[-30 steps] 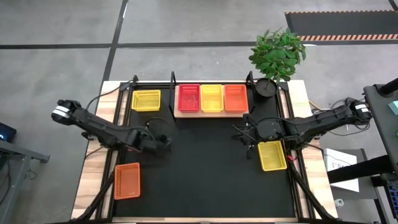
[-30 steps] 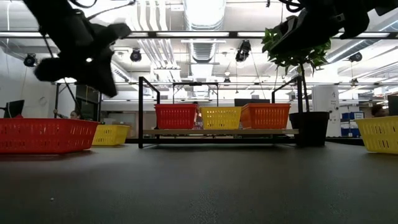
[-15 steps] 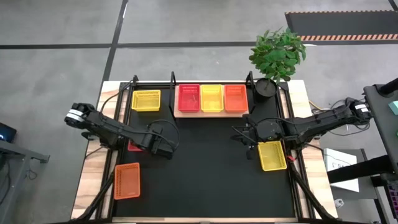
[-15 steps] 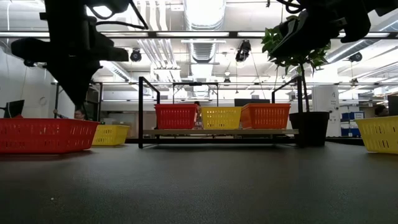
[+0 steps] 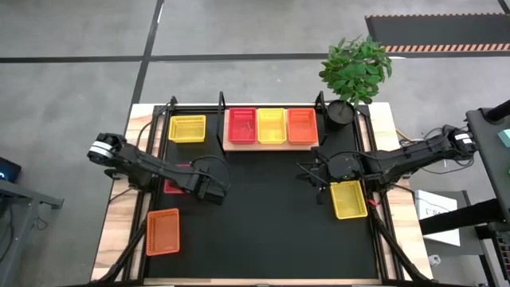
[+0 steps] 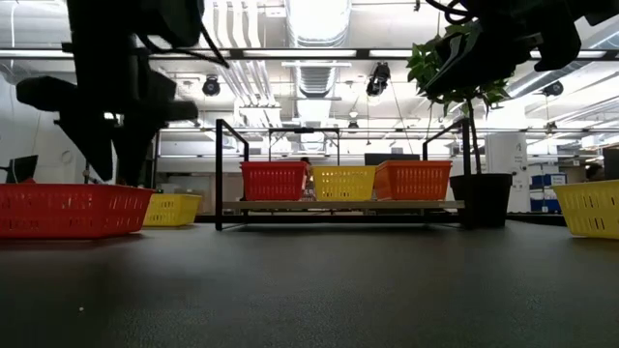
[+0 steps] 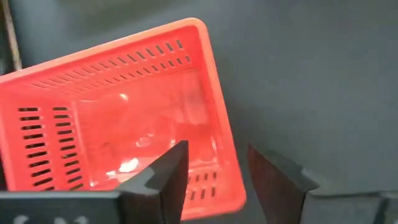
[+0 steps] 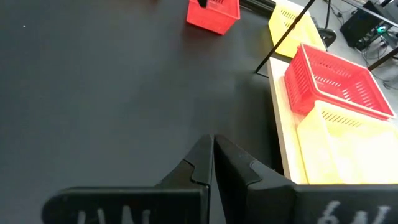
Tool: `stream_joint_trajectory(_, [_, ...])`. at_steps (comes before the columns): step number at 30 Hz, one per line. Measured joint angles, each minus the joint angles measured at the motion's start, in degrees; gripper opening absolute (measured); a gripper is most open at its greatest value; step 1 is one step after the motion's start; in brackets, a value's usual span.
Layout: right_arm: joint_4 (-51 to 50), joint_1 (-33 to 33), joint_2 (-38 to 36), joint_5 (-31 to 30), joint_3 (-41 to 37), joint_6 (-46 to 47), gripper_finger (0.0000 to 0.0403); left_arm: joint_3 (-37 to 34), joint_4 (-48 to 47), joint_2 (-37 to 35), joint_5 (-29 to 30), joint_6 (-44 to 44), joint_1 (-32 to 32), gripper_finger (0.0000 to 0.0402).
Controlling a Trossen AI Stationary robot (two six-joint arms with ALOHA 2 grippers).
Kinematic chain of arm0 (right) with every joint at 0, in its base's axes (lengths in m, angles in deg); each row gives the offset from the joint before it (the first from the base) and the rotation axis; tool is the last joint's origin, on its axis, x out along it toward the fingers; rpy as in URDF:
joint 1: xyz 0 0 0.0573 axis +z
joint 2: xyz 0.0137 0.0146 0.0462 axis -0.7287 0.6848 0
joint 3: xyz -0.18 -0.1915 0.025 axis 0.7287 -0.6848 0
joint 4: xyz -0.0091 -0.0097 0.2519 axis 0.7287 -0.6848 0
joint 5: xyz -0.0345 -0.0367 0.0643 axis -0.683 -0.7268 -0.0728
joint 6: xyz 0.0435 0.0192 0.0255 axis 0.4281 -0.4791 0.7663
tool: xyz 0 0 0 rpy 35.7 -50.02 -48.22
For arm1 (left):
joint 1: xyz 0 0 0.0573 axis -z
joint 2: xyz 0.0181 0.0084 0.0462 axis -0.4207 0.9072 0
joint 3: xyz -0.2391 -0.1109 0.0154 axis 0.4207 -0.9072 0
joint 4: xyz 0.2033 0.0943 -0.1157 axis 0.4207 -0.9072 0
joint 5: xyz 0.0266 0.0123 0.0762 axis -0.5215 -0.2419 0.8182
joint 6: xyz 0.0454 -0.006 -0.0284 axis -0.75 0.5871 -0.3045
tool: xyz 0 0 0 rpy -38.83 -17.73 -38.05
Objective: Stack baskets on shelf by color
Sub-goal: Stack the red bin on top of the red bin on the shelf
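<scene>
I will stack the pink-red basket [image 7: 118, 118] with the red basket on the shelf, so my left gripper will grab it by its rim [image 7: 221, 124] next.
A pink-red basket [image 7: 118, 118] sits on the black mat at the left, partly under my left arm [image 5: 174, 186]. My left gripper [image 7: 217, 148] points down just above it, open. One finger is over the basket's inside and the other beyond its wall [image 7: 227, 155]; the low view shows the fingertips [image 6: 116, 174] above the rim. The shelf [image 5: 271, 144] at the far middle carries a red [image 5: 242, 125], a yellow [image 5: 271, 125] and an orange basket [image 5: 301, 125]. My right gripper [image 8: 212, 149] is shut and empty, hovering beside a yellow basket [image 5: 348, 198] at the right.
Another yellow basket [image 5: 187, 128] sits far left of the shelf, and an orange basket [image 5: 162, 231] lies near the front left. A potted plant [image 5: 355, 68] stands at the shelf's right end. Bare black mat [image 5: 263, 215] fills the middle.
My left gripper has tipped from a slant to pointing straight down over the pink-red basket, and its fingers have opened. My right arm has kept still.
</scene>
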Motion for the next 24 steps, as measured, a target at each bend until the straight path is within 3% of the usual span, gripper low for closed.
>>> stream_joint_trajectory(8, [-0.26,0.0,0.0,0.02,-0.02,0.11,0.0009,-0.02,1.05,4.77,1.16,-0.68,-1.52,0.0147])
stream_joint_trajectory(12, [-0.3,0.0,0.0,0.02,0.0,0.07,0.0009,-0.02,1.91,5.66,1.23,-1.61,-1.71,0.0111])
stream_joint_trajectory(19, [-0.53,0.0,0.0,0.02,-0.01,0.16,0.0009,-0.02,2.59,6.04,1.25,-1.53,-1.71,0.0013])
stream_joint_trajectory(24, [-0.68,0.0,0.0,0.02,0.0,0.13,0.0009,1.19,2.49,5.97,0.17,-2.09,-1.21,0.0004])
